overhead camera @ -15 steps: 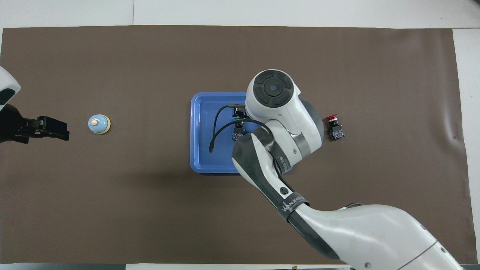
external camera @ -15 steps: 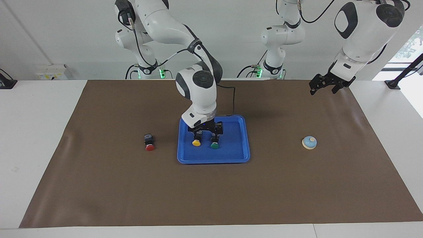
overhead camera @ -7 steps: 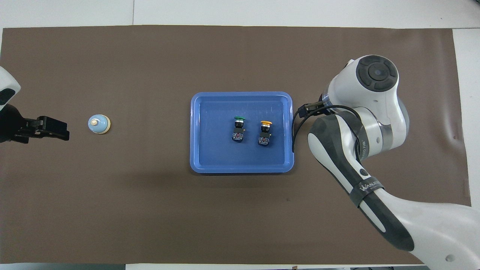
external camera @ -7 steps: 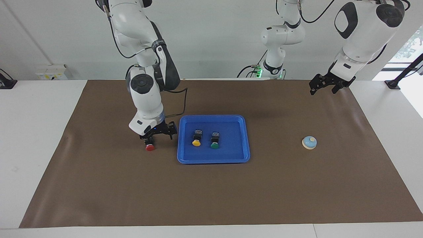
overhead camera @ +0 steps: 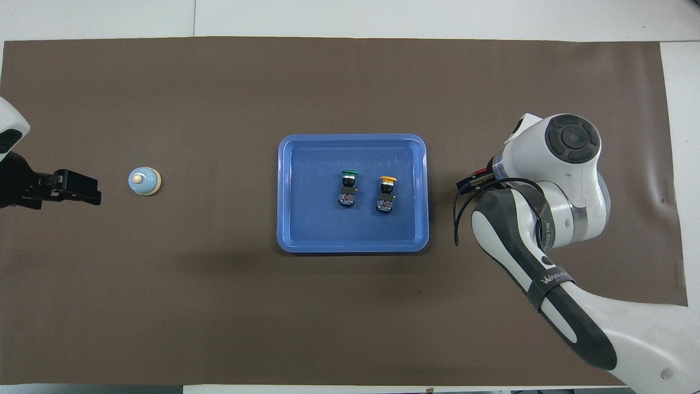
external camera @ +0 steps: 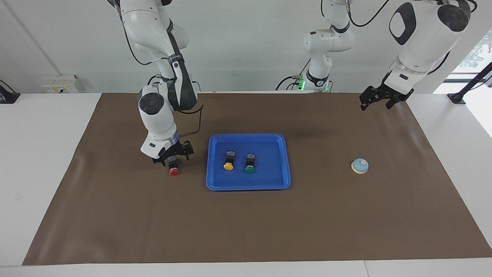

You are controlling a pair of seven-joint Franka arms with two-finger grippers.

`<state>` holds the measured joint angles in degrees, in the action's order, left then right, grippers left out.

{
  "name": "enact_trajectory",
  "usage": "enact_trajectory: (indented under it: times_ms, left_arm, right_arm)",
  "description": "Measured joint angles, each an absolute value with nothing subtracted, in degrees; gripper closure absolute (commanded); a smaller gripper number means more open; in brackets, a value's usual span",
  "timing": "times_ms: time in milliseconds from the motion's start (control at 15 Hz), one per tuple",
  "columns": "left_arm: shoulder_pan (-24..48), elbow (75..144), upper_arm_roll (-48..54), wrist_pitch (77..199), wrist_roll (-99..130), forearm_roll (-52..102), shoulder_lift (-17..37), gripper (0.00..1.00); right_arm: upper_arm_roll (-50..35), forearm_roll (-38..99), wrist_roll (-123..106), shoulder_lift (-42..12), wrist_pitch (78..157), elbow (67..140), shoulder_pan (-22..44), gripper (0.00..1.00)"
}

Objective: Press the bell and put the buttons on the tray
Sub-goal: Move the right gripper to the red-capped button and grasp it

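My right gripper lowers next, before it closes on the button's body, since my fingertips are above the red button's cap, short of the button's body.
The blue tray lies mid-table. A yellow button and a green button lie side by side in it. Beside the tray, toward the right arm's end, the red button lies on the mat. My right gripper hangs low over its black body, open, one finger on each side. From overhead the wrist hides all but a sliver of the red button. The light-blue bell stands toward the left arm's end. My left gripper waits raised beside it, open and empty.
A brown mat covers the table between white margins. The right arm's black cable loops down between the tray and the arm's wrist.
The right gripper left the yellow button in the tray, swung over to the red button, and now stands around it. The left arm has not moved.
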<state>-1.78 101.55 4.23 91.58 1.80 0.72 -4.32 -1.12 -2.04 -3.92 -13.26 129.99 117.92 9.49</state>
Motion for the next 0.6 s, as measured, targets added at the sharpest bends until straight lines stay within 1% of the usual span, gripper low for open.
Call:
enact_trajectory:
  times_ms: [267, 601]
  left_arm:
    - [-1.78, 101.55, 4.23, 91.58, 1.80, 0.72, -4.32, 0.00]
    - [-1.78, 101.55, 4.23, 91.58, 1.80, 0.72, -4.32, 0.00]
  right_arm:
    - [-1.13, -2.02, -3.92, -12.84, 130.99, 120.10, 9.31, 0.00]
    - [-1.13, -2.01, -3.92, -13.00, 137.35, 123.73, 8.41, 0.00]
